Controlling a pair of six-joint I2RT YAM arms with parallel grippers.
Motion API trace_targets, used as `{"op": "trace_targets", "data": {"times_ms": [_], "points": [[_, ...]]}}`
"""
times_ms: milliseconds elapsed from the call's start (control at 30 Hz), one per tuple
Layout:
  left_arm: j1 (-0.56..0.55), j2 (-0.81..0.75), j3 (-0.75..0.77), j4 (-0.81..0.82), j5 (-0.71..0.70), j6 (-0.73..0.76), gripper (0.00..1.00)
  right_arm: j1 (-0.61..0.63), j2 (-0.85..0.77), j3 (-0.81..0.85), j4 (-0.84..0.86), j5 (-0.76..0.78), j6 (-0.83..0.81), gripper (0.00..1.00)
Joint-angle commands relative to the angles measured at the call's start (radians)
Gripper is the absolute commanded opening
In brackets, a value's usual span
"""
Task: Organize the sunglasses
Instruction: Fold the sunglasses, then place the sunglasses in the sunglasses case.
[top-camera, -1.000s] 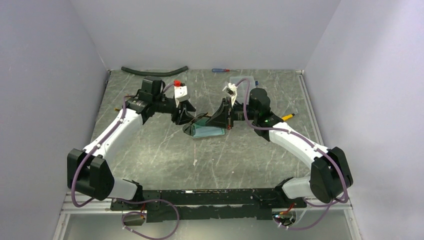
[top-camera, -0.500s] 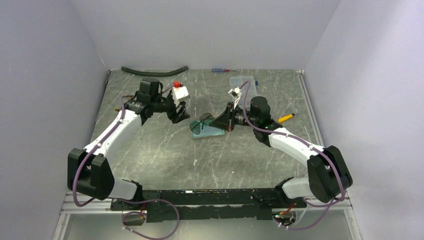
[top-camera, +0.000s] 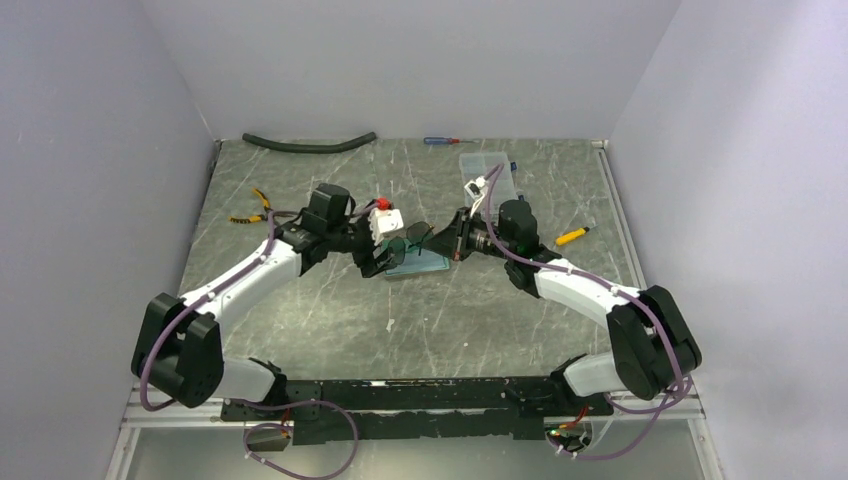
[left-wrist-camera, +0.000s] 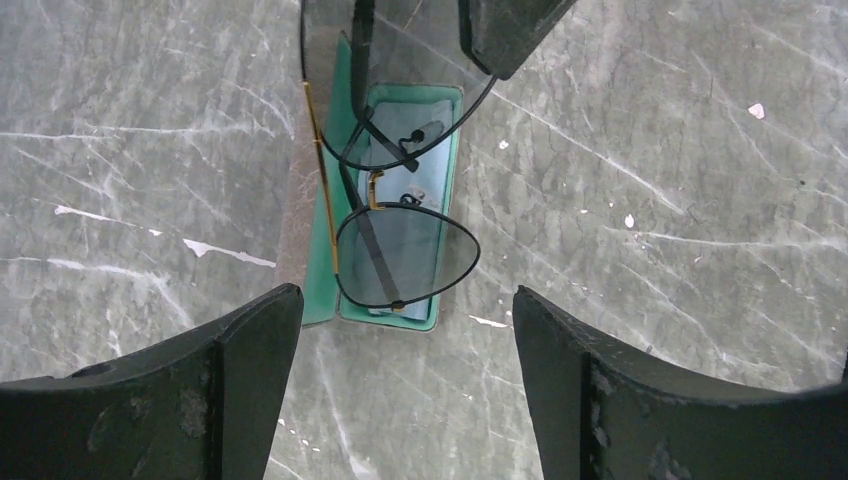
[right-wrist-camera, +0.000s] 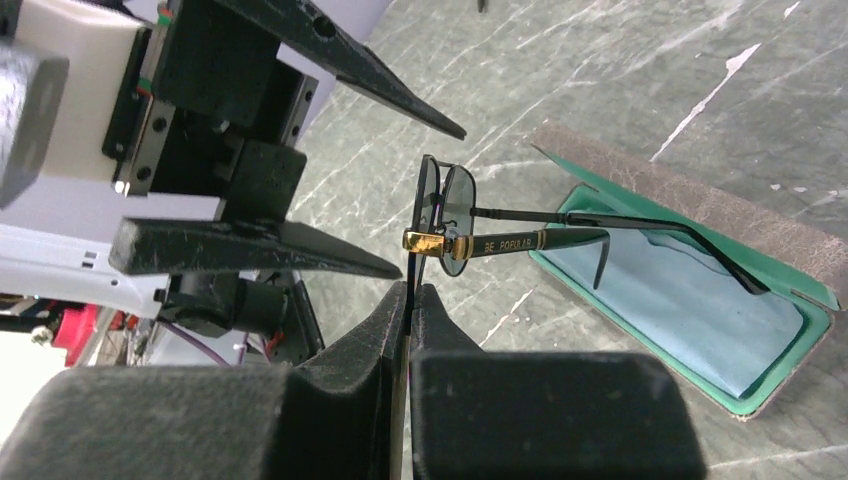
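I should lower the sunglasses (top-camera: 412, 240) about 6 cm and move them about 2 cm outward before my right gripper opens: their lenses are level and still high above the case, with the temples pointing down, so it's too early to let go.
The sunglasses (top-camera: 412, 240) are thin, dark and wire-framed with gold hinges. They hang just above the open brown case with teal lining (top-camera: 428, 264). My right gripper (top-camera: 455, 238) is shut on the rim of one lens, seen edge-on between its pads in the right wrist view (right-wrist-camera: 411, 290). There the glasses (right-wrist-camera: 500, 243) are unfolded, with both arms over the case (right-wrist-camera: 700, 310). My left gripper (top-camera: 380, 258) is open and empty on the left of the glasses. In the left wrist view the glasses (left-wrist-camera: 405, 255) and the case (left-wrist-camera: 320, 290) lie ahead of its spread fingers (left-wrist-camera: 250, 350).
Yellow-handled pliers (top-camera: 250, 205) lie at the left. A black hose (top-camera: 310, 143) and a small screwdriver (top-camera: 440, 141) lie along the back wall. A clear plastic box (top-camera: 485, 165) and a yellow-tipped tool (top-camera: 572, 236) sit behind my right arm.
My left arm first drew back left from the case, then swung right and nearer, up to the glasses. My right gripper has kept its hold on the glasses and moved lower.
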Motion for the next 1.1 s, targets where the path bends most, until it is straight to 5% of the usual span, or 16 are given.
{"op": "trace_targets", "data": {"times_ms": [0, 433, 1067], "points": [[-0.028, -0.012, -0.021, 0.127, -0.061, -0.019, 0.82, -0.001, 0.003, -0.023, 0.141, 0.036, 0.097, 0.0], [-0.025, 0.096, -0.028, 0.189, -0.11, 0.001, 0.83, 0.002, 0.113, 0.046, 0.087, 0.081, 0.041, 0.0], [-0.003, 0.191, -0.1, 0.277, -0.036, 0.088, 0.78, 0.007, 0.272, -0.003, 0.358, 0.021, 0.262, 0.0]]}}
